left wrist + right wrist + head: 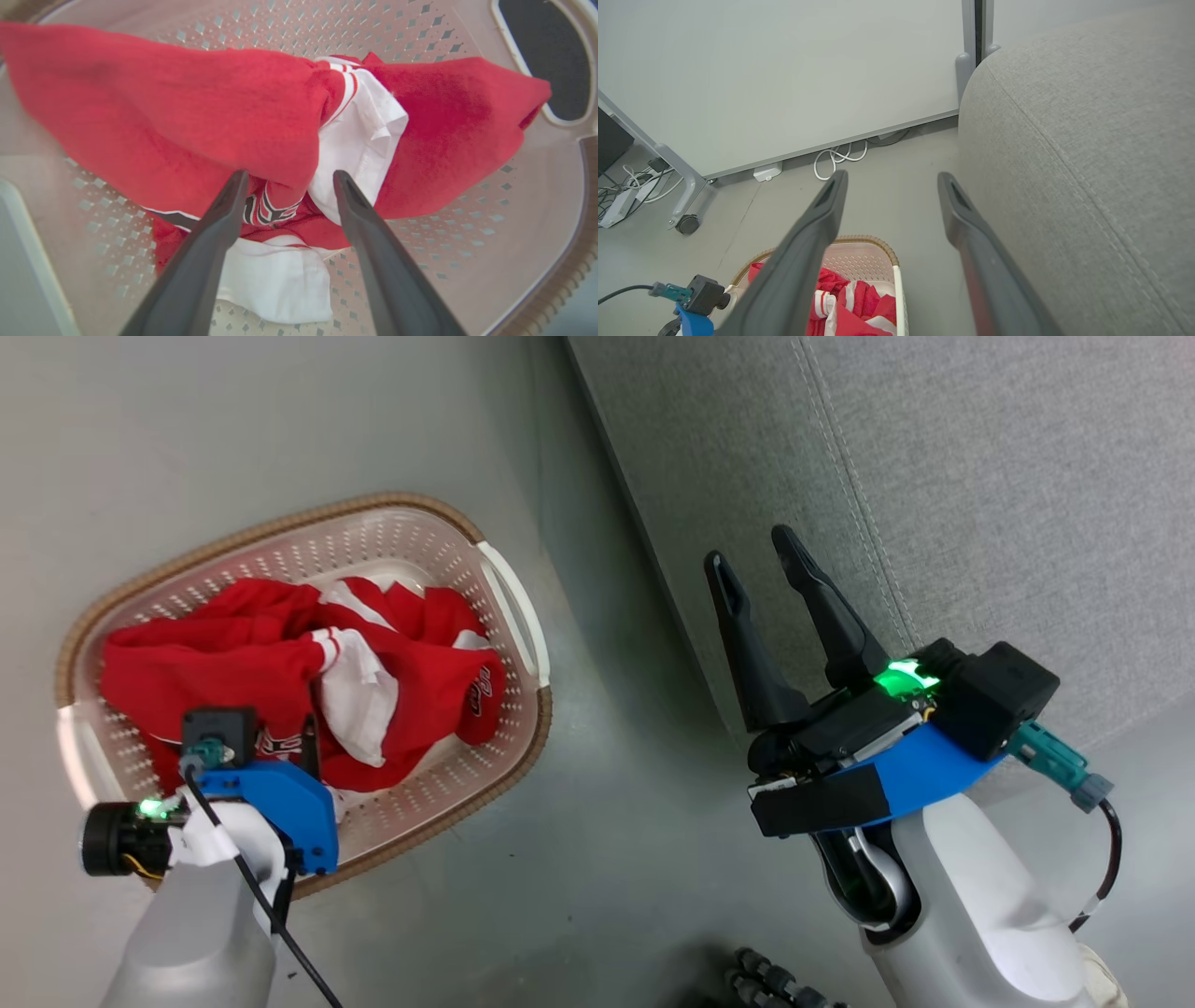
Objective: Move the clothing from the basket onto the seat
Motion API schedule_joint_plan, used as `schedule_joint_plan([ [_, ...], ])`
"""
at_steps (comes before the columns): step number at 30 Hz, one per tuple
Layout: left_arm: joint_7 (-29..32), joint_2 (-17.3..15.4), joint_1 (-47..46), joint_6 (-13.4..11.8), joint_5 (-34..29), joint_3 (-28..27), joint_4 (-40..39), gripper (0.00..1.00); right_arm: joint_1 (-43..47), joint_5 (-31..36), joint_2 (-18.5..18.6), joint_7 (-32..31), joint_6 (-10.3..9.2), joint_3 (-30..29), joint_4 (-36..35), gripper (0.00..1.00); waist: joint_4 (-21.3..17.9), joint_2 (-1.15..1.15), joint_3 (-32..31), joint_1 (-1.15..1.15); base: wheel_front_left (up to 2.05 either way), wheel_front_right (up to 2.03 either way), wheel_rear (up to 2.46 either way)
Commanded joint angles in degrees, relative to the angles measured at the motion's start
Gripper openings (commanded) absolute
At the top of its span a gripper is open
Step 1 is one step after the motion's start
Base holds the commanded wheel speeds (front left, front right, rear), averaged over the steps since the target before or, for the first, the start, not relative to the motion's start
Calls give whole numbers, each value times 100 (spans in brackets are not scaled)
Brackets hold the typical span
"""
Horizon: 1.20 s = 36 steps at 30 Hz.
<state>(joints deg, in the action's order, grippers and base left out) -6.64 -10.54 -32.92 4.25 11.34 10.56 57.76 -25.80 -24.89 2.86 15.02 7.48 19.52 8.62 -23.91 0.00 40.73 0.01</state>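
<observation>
Next, my left gripper grabs the clothing (187,102) by that raised fold (291,173). The red fold bulges above the lettering while the rest lies slack.
The clothing (280,663), red with white panels, lies heaped in the oval cream basket (509,607) on the floor. My left gripper (289,175) points down into the basket and is open. Its fingers straddle a red fold and a white panel of the clothing (187,102), close above or touching it, with nothing clamped. The perforated basket wall (467,233) surrounds the heap. My right gripper (747,546) is open and empty, held in the air at the edge of the grey seat (980,476). In the right wrist view that gripper (892,176) has the seat (1087,163) to its right and the basket (873,240) below.
The floor is grey between basket and seat. Behind them stands a pale wall panel on a wheeled frame with a caster (687,224). A coiled white cable (838,158) and a power strip (614,210) lie at its foot. A dark ribbed part (766,980) is near my base.
</observation>
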Motion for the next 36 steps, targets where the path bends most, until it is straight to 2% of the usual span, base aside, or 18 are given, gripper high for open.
schedule_joint_plan([
  [1, 30, -91, -199, -84, -29, -11, 53, 100, -154, -77, 4, 22, 3, 61, -117, 100, -199, 0, 271, -1, 0, 0, 0],
  [7, 177, -236, -521, -402, -49, -47, 221, 100, -174, -195, 4, 21, 3, 216, -344, 100, -291, 0, 603, -1, 0, 0, 0],
  [16, 72, -345, -814, -791, 9, -134, 342, 100, -172, -303, 5, 22, 3, 323, -443, 100, -355, 0, 842, -1, 0, 0, 0],
  [17, 65, -336, -829, -805, 14, -129, 362, 73, -171, -311, 5, 22, 3, 322, -447, 100, -355, 0, 850, -1, 0, 0, 0],
  [19, 35, -319, -859, -810, 34, -115, 388, 3, -171, -333, 5, 22, 3, 322, -451, 100, -353, 0, 851, -1, 0, 0, 0],
  [20, 18, -316, -866, -802, 45, -105, 401, 0, -176, -341, 5, 22, 3, 331, -451, 100, -352, 0, 849, -1, 0, 0, 0],
  [36, -110, -200, -958, -664, 193, 21, 706, 0, -249, -295, 5, 22, 3, 309, -361, 100, -261, 0, 737, -1, 0, 0, 0],
])
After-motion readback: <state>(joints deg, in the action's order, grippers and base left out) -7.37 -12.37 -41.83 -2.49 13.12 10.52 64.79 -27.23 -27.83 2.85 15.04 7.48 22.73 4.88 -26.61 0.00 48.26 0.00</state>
